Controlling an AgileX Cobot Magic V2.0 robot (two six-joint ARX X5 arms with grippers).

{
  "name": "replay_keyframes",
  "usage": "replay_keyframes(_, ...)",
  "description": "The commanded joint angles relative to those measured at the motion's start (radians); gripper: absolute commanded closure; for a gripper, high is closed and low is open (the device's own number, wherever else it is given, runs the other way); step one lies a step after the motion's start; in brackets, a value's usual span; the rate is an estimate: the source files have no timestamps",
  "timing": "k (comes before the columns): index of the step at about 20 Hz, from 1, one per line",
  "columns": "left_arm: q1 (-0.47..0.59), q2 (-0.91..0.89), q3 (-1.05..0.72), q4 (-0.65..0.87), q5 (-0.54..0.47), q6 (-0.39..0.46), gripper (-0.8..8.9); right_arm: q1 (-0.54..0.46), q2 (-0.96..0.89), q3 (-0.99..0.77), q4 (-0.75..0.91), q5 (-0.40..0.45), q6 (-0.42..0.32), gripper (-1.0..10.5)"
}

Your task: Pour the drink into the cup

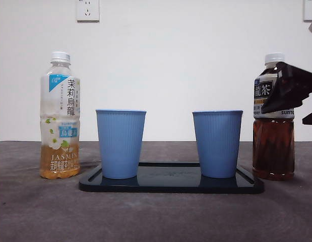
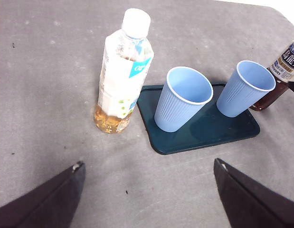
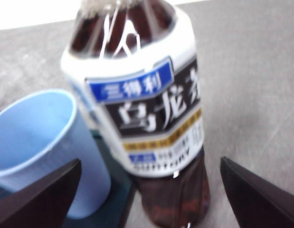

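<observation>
The oolong bottle needs my right gripper on its labeled body (image 1: 260, 97) next, to pour into the cup.
A dark oolong tea bottle (image 1: 273, 146) with a white cap stands upright right of the tray. My right gripper (image 1: 298, 103) is open at its label, one jaw on each side of the bottle (image 3: 151, 109), not closed on it. Two empty blue ribbed cups (image 1: 120, 143) (image 1: 217, 143) stand on a dark tray (image 1: 171, 184). A jasmine tea bottle (image 1: 60, 116), low on pale tea, stands left of the tray. My left gripper (image 2: 147, 164) is open and empty, high above the table, short of the jasmine bottle (image 2: 123, 76).
The grey table (image 1: 156, 217) runs to a white wall with sockets (image 1: 87, 10). The right cup (image 3: 42, 142) stands close beside the oolong bottle. In the left wrist view the cups (image 2: 182, 97) (image 2: 245, 88) sit on the tray (image 2: 203, 133).
</observation>
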Motion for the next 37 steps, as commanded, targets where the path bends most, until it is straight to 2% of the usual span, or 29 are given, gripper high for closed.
replay_keyframes(1,-0.002,0.005,0.021,0.012,0.002,0.006,3.77,0.005,0.064,0.001,0.071,0.023,-0.009,4.8)
replay_keyframes(10,-0.002,0.005,0.021,0.012,0.002,0.009,3.77,0.005,0.253,0.006,0.329,0.024,-0.008,4.8)
replay_keyframes(16,-0.002,0.005,0.021,0.011,0.002,0.009,3.77,0.005,0.334,0.039,0.394,0.043,-0.007,4.8)
replay_keyframes(23,-0.002,0.005,0.021,0.012,0.002,0.009,3.77,0.005,0.344,0.051,0.398,0.045,-0.007,7.4)
replay_keyframes(26,-0.002,0.005,0.021,0.012,0.002,0.009,3.77,0.005,0.311,0.052,0.386,0.038,-0.007,7.8)
replay_keyframes(28,-0.002,0.005,0.021,0.012,0.002,0.013,3.77,0.003,0.249,0.062,0.318,0.042,-0.011,7.8)
replay_keyframes(31,-0.002,0.005,0.021,0.016,0.002,0.017,3.77,0.003,0.134,0.110,0.128,0.074,-0.073,7.8)
replay_keyframes(34,-0.002,0.005,0.021,0.016,0.002,0.017,3.77,0.003,0.034,0.197,-0.101,0.088,-0.146,7.8)
replay_keyframes(37,-0.002,0.005,0.021,0.016,0.002,0.017,3.77,0.007,-0.038,0.333,-0.386,0.127,-0.264,7.8)
